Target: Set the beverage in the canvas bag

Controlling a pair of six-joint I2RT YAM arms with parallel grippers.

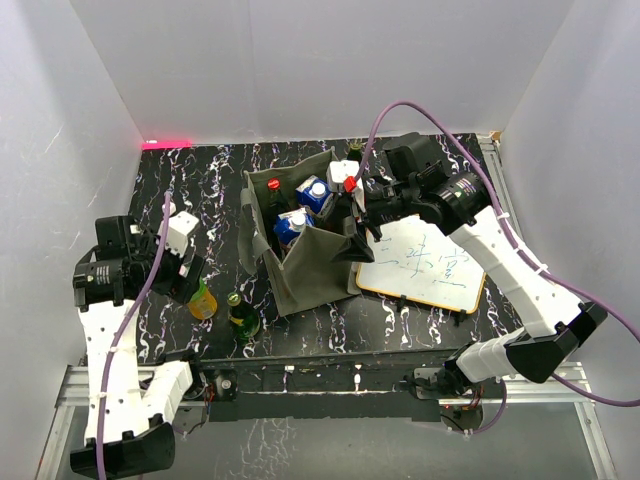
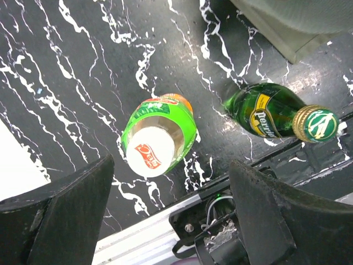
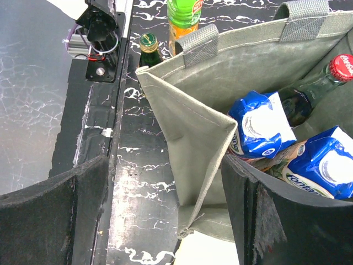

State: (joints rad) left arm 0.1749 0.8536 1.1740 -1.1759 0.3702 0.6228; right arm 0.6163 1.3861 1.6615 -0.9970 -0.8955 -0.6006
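Observation:
My left gripper grabs the beverage bottle by its white cap [image 2: 150,152] next, which leaves the bottle's green-labelled body free to enter the canvas bag.
A beverage bottle [image 2: 157,138] with orange drink, a green label and a white cap stands on the black marble table, just ahead of my open left gripper [image 2: 165,221] and not between its fingers. Beside it stands a green Perrier bottle [image 2: 281,116]. In the top view both bottles [image 1: 202,300] [image 1: 242,316] are left of the canvas bag's front corner. The olive-grey canvas bag [image 1: 300,250] stands mid-table. My right gripper [image 3: 165,215] is open at the bag's right side, and a corner of the bag wall [image 3: 198,127] hangs loose between its fingers.
Inside the bag are blue cartons [image 3: 259,124] and a red-capped cola bottle [image 3: 341,66]. A framed whiteboard [image 1: 425,265] lies right of the bag, under my right arm. The table's metal front rail [image 2: 138,243] runs just in front of the two bottles.

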